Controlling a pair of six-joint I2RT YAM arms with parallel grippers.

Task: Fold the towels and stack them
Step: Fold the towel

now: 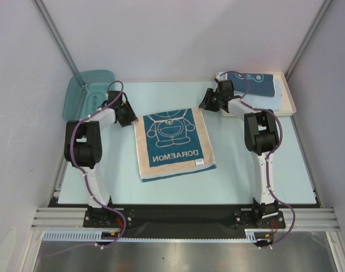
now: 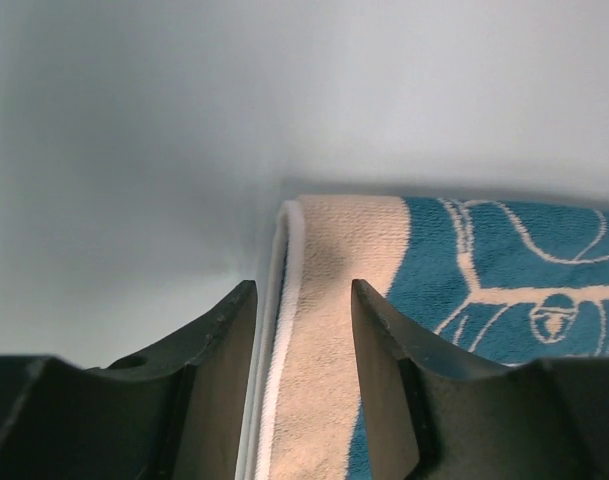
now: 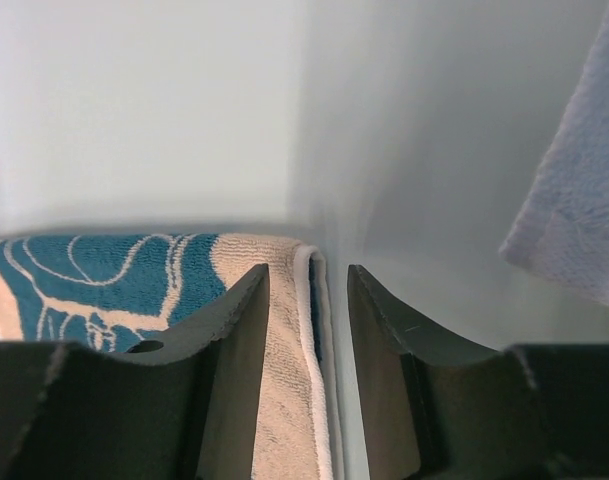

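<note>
My right gripper will next take hold of both layers of the blue and beige towel's far corner (image 1: 200, 110) (image 3: 305, 272), opposite my left gripper. I will then fold the towel evenly toward me.
The beige towel with a teal cartoon-cat panel and lettering (image 1: 172, 144) lies flat mid-table, doubled over with two layers showing at its edges. My left gripper (image 1: 127, 116) is open at the towel's far left corner. In the left wrist view its jaws (image 2: 304, 300) straddle the towel's (image 2: 504, 260) white-piped left edge. My right gripper (image 1: 209, 102) is open at the far right corner. In the right wrist view its jaws (image 3: 309, 290) straddle the towel's (image 3: 104, 270) right edge. A folded dark-blue towel (image 1: 252, 83) lies on a light-blue one (image 1: 277, 90) in the tray.
The cream tray (image 1: 290, 107) stands at the back right. A corner of the light-blue towel hangs into the right wrist view (image 3: 584, 200). The translucent blue bin (image 1: 84, 90) sits at the back left, just behind the left arm. White walls enclose the table.
</note>
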